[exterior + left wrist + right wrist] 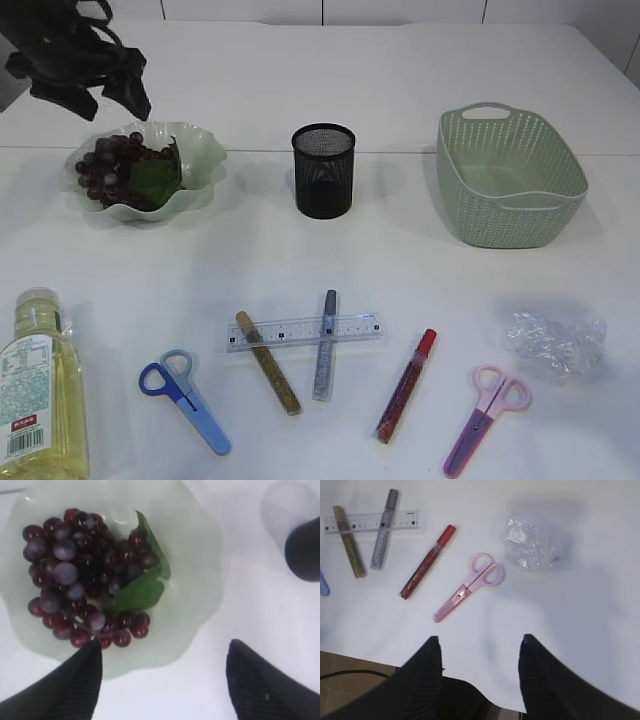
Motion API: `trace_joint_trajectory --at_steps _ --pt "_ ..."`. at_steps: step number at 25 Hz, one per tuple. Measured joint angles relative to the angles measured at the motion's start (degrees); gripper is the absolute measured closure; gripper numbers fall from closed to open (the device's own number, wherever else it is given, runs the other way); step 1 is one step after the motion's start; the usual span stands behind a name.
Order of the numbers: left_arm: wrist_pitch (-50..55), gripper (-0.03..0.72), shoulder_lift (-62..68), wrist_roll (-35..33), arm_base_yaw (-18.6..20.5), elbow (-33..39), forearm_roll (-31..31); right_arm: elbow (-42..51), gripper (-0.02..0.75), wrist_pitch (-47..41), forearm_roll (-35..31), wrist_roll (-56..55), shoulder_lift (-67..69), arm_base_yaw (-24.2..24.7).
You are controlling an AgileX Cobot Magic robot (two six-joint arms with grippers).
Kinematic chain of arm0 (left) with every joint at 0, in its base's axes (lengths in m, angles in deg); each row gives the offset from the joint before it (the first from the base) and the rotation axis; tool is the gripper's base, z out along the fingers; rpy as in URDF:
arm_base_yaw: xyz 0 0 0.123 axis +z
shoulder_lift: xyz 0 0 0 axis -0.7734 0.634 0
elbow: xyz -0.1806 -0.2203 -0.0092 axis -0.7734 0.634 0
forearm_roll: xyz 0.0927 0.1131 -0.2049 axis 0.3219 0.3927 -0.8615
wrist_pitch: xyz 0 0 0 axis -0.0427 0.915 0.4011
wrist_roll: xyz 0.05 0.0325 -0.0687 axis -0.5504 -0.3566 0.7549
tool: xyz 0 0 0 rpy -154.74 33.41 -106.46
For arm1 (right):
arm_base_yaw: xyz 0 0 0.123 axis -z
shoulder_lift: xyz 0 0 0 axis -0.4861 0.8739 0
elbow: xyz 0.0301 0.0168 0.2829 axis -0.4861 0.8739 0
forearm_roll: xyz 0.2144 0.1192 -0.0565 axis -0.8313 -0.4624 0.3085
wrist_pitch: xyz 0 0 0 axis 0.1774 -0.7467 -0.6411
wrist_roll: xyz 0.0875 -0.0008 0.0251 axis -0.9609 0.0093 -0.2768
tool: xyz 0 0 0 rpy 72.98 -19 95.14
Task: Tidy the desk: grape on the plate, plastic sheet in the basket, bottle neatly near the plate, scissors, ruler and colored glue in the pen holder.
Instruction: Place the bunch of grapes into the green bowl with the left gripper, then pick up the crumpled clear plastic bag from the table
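The plastic sheet is to be tidied into the basket (510, 180), so the robot's right gripper should next grab it by its crumpled body (555, 342).
A bunch of dark grapes (118, 168) (85, 575) lies on the pale green wavy plate (205, 150) (200, 555). My left gripper (115, 95) (162, 647) is open and empty, above the plate's near rim. A black mesh pen holder (323, 170) stands mid-table. A green basket (510, 180) stands at the right. The crumpled plastic sheet (555, 342) (530, 542), pink scissors (487, 408) (470, 586), blue scissors (188, 398), ruler (305, 330) (370, 521), gold (268, 362), silver (325, 345) and red glue (406, 385) (427, 562) lie in front. A yellow bottle (35, 395) stands front left. My right gripper (479, 642) is open and empty, out of the exterior view.
The table's near edge and brown floor (350, 670) show in the right wrist view, below the right gripper. The pen holder's edge shows in the left wrist view (305, 550).
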Motion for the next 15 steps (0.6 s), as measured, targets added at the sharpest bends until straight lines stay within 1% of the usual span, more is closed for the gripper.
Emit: trace_joint_trajectory --at_steps 3,4,6,9,11,15 --pt "9.7 0.129 -0.3 0.3 0.0 -5.3 0.1 0.0 0.339 -0.1 1.3 1.2 3.1 0.0" --pt "11.5 0.13 -0.3 0.5 0.0 -6.7 0.1 0.0 0.337 -0.1 2.0 1.4 4.5 0.0" --pt "12.8 0.131 -0.4 1.0 0.0 -8.7 0.1 0.0 0.322 -0.1 3.1 1.6 7.3 0.0" --pt "13.5 0.131 -0.8 2.0 0.0 -9.9 0.0 0.0 0.267 0.5 3.8 1.4 12.4 0.0" --pt "13.8 0.131 -1.2 2.2 0.0 -9.9 -1.3 0.0 0.231 2.1 4.0 0.7 15.6 0.0" --pt "13.9 0.132 -1.8 2.4 0.0 -10.0 -3.9 -0.1 0.211 7.0 4.4 0.2 22.3 0.0"
